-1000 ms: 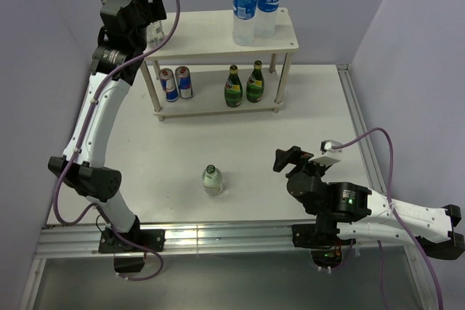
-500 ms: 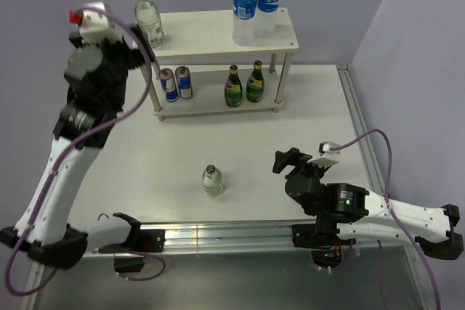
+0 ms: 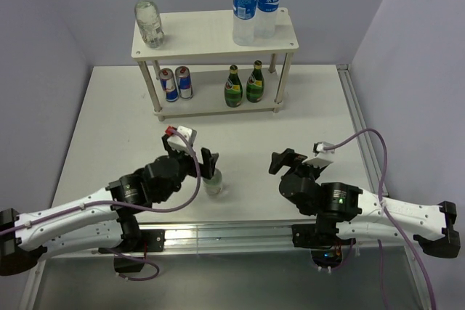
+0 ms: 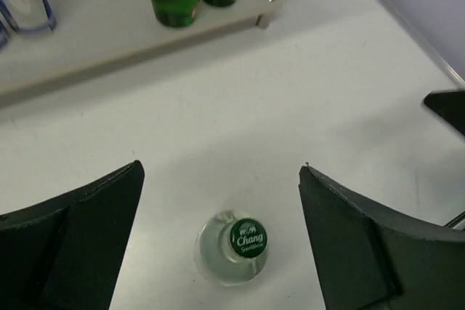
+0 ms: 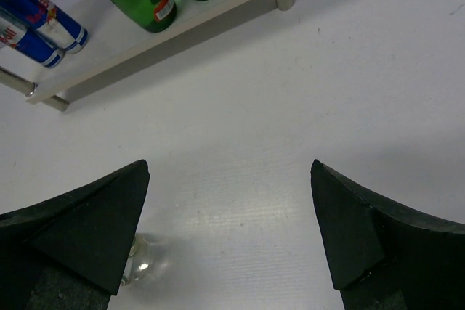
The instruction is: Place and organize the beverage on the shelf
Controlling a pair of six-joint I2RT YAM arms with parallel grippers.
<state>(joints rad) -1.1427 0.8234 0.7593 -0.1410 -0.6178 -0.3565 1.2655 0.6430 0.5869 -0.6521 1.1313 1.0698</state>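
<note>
Next, my left gripper grabs the clear glass bottle by its green cap (image 4: pixel 248 238), which leaves the bottle's body free to set on the shelf.
The shelf (image 3: pixel 203 34) stands at the back of the table. Its top tier holds a clear bottle (image 3: pixel 148 18) at the left and two blue-labelled water bottles (image 3: pixel 255 5) at the right. Its lower tier holds two cans (image 3: pixel 176 83) and two green bottles (image 3: pixel 244 83). A clear glass bottle with a green cap (image 3: pixel 212 179) stands upright on the table in front. My left gripper (image 3: pixel 208 160) is open just above and behind it; the bottle (image 4: pixel 236 248) is still below the spread fingers, untouched. My right gripper (image 3: pixel 282 159) is open and empty to its right.
The table's right edge rail (image 3: pixel 360 128) runs beside the right arm. In the right wrist view the shelf's lower board (image 5: pixel 218 5) is ahead, and the clear bottle (image 5: pixel 138 263) peeks out by the left finger.
The left arm has swung from the shelf's top left corner down to the front, leaving a clear bottle on the top tier. It now hovers at the table bottle. The right arm barely moved.
</note>
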